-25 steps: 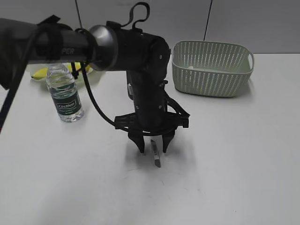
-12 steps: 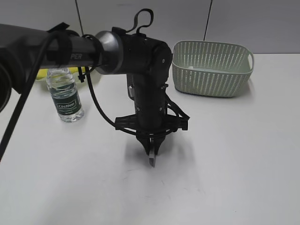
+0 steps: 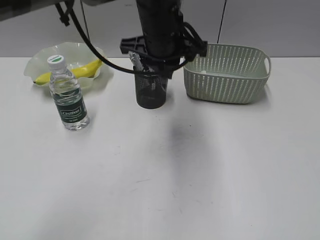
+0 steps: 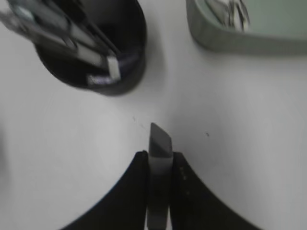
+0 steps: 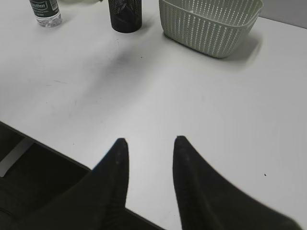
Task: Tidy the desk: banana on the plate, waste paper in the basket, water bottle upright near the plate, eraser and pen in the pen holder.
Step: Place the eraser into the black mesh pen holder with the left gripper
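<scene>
The eraser's slanted end (image 4: 159,132) hangs beside the pen holder's rim, so for now my left gripper keeps hold of the eraser. It should move about 11 cm across, over the holder, and lower about 2 cm before it lets go.
My left gripper (image 4: 159,153) is shut on the eraser (image 4: 159,141), a flat dark grey piece with a slanted end. In the exterior view the left gripper (image 3: 159,70) hides part of the black mesh pen holder (image 3: 151,94). From the left wrist, the pen holder (image 4: 91,43) lies ahead to the left, with a pen (image 4: 53,28) inside. The banana (image 3: 75,71) lies on the pale green plate (image 3: 47,57). The water bottle (image 3: 69,95) stands upright in front of the plate. Waste paper (image 4: 230,9) lies in the basket (image 3: 227,72). My right gripper (image 5: 151,140) is open and empty.
The desk (image 3: 210,170) is bare white from the middle to the front. The right gripper sits high over the desk's near edge (image 5: 53,151), with a dark drop beyond it. The basket (image 5: 208,24) stands at the back right, close beside the pen holder (image 5: 125,14).
The left gripper shut on the eraser lying on the desk. It then lifted the eraser and carried it to a spot beside the pen holder. The right gripper stayed still.
</scene>
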You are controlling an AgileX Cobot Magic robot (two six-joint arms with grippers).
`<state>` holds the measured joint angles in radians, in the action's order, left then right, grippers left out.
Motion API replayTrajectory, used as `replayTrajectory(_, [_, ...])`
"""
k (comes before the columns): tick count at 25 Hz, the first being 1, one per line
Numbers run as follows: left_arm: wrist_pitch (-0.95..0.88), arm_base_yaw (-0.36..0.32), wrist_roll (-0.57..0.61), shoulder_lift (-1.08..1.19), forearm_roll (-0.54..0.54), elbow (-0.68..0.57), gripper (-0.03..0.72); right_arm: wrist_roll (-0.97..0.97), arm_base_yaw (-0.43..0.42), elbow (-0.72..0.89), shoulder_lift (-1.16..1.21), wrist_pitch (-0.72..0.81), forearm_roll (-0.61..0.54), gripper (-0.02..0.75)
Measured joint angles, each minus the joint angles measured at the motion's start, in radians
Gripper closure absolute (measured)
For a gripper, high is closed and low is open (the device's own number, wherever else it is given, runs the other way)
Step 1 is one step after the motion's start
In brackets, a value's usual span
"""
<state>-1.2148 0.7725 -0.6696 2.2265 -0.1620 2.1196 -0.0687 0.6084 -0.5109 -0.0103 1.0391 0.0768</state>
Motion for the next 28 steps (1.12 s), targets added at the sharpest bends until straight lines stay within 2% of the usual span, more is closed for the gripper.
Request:
replayTrajectory(3, [0.018, -0.011, 0.0, 0.0, -0.12, 0.051, 0.608, 0.0, 0.0, 0.0, 0.0, 0.0, 0.0, 0.473])
replayTrajectory(5, [0.06, -0.031, 0.0, 0.0, -0.148, 0.057, 0.608, 0.0, 0.0, 0.0, 0.0, 0.0, 0.0, 0.473])
replayTrajectory(13, [0.215, -0.129, 0.003, 0.031, -0.149, 0.062, 0.608, 0.0, 0.0, 0.0, 0.0, 0.0, 0.0, 0.473])
replayTrajectory(18, [0.292, -0.142, 0.003, 0.083, -0.084, 0.063, 0.608, 0.0, 0.0, 0.0, 0.0, 0.0, 0.0, 0.473])
replayTrajectory(23, [0.314, -0.141, 0.043, 0.125, -0.078, 0.063, 0.606, 0.0, 0.0, 0.0, 0.0, 0.0, 0.0, 0.473])
replayTrajectory(26, [0.333, -0.141, 0.054, 0.13, -0.078, 0.063, 0.54, 0.0, 0.0, 0.0, 0.0, 0.0, 0.0, 0.473])
replayTrajectory(28, [0.348, -0.141, 0.055, 0.13, -0.085, 0.063, 0.44, 0.0, 0.0, 0.0, 0.0, 0.0, 0.0, 0.473])
